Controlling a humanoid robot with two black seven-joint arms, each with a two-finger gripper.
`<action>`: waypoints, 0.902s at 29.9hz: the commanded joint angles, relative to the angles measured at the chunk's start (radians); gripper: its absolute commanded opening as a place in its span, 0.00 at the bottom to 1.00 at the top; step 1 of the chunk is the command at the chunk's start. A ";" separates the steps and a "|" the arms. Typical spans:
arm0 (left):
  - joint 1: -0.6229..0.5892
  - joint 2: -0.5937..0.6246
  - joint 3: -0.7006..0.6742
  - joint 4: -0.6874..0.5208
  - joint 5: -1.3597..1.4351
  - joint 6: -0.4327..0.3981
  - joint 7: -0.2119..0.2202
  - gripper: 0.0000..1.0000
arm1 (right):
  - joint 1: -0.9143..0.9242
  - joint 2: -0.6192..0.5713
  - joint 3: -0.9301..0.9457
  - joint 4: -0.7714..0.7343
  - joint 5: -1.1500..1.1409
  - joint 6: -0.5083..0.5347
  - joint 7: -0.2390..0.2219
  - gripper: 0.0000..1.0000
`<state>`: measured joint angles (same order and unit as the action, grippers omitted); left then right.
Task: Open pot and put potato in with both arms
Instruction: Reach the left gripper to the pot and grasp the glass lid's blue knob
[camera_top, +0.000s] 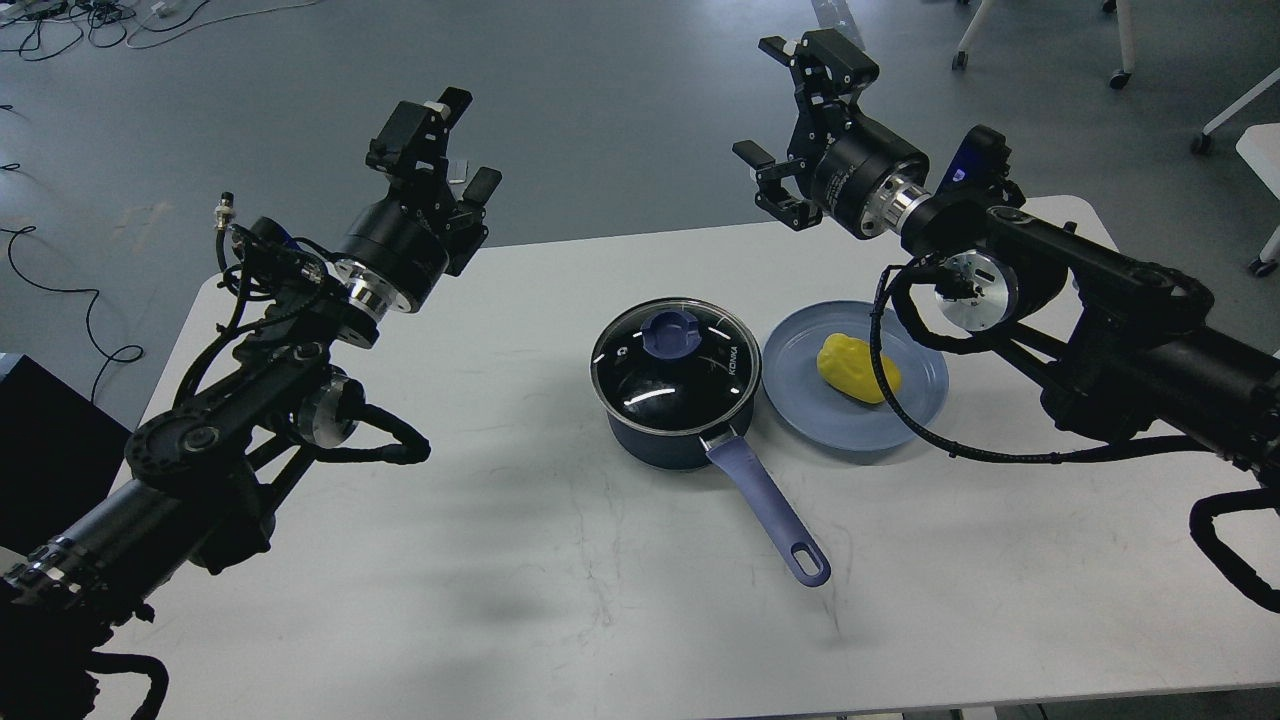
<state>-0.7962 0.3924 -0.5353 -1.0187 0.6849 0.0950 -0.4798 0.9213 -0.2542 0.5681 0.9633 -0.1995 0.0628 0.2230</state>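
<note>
The glass lid (675, 365) is wider than my fingertips can open. I next need to grab the lid with my left gripper by its narrow purple knob (671, 335).
A dark blue pot (672, 437) stands at the table's middle, closed by a glass lid (675, 365) with a purple knob (671, 333). Its purple handle (768, 510) points to the front right. A yellow potato (858, 369) lies on a pale blue plate (925, 395) just right of the pot. My left gripper (462, 142) is open and empty, raised above the table's far left, well left of the pot. My right gripper (775, 105) is open and empty, held high behind the plate and pot.
The white table (560, 590) has its far edge just behind both grippers. A black box (40, 440) sits at the left edge. Grey floor with cables lies beyond, and chair legs (1120, 50) stand at the far right.
</note>
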 joint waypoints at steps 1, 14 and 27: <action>-0.005 -0.014 0.026 -0.011 0.203 0.211 -0.009 0.98 | -0.002 -0.013 0.001 -0.003 -0.001 0.000 0.004 1.00; -0.202 -0.009 0.392 0.002 0.666 0.230 -0.009 0.98 | -0.108 -0.092 0.186 -0.006 0.000 -0.014 0.001 1.00; -0.196 -0.216 0.492 0.248 1.122 0.318 -0.009 0.98 | -0.209 -0.158 0.263 -0.008 0.002 -0.018 -0.002 1.00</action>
<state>-0.9942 0.2181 -0.0473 -0.8464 1.7585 0.4019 -0.4891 0.7272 -0.3980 0.8194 0.9552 -0.1985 0.0448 0.2209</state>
